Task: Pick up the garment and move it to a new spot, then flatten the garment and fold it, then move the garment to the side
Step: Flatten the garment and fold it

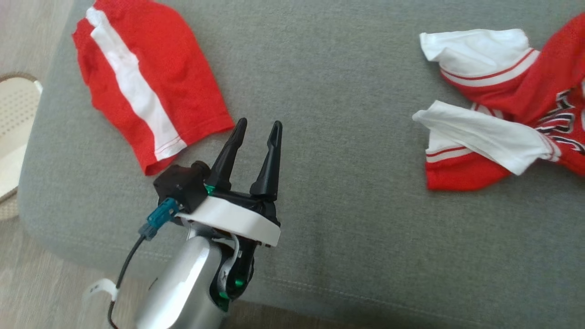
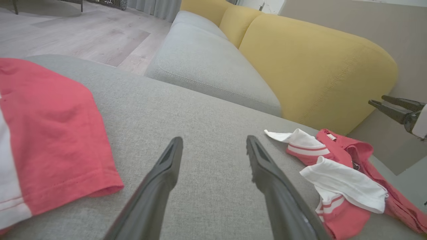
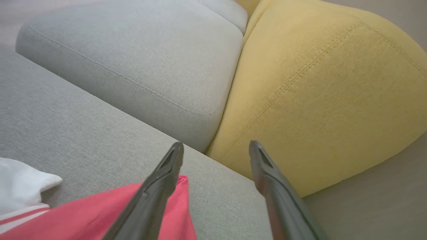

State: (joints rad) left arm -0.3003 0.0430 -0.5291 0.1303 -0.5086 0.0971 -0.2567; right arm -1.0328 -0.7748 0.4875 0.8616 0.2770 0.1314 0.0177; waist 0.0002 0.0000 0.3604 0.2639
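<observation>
I should grab the white sleeve's cuff corner [image 1: 424,114] with my left gripper next, since it pokes up while the rest of the garment [image 1: 548,98] lies slack and crumpled.
A crumpled red garment [image 1: 525,87] with white sleeves and dark lettering lies at the right of the grey cushion [image 1: 343,137]; it also shows in the left wrist view [image 2: 340,180] and at the bottom of the right wrist view [image 3: 83,216]. My right gripper [image 3: 216,145] hovers over its red edge, open, with nothing between its fingers; it appears small at the right edge of the left wrist view [image 2: 376,99]. My left gripper [image 1: 259,123] is open and empty over bare cushion [image 2: 214,140], just right of a second red garment.
That second red garment [image 1: 151,73] with a white stripe lies folded at the cushion's upper left [image 2: 50,133]. A yellow backrest [image 2: 313,66] and another grey seat [image 3: 133,56] stand beyond. A pale perforated basket [image 1: 13,114] sits on the wood floor at left.
</observation>
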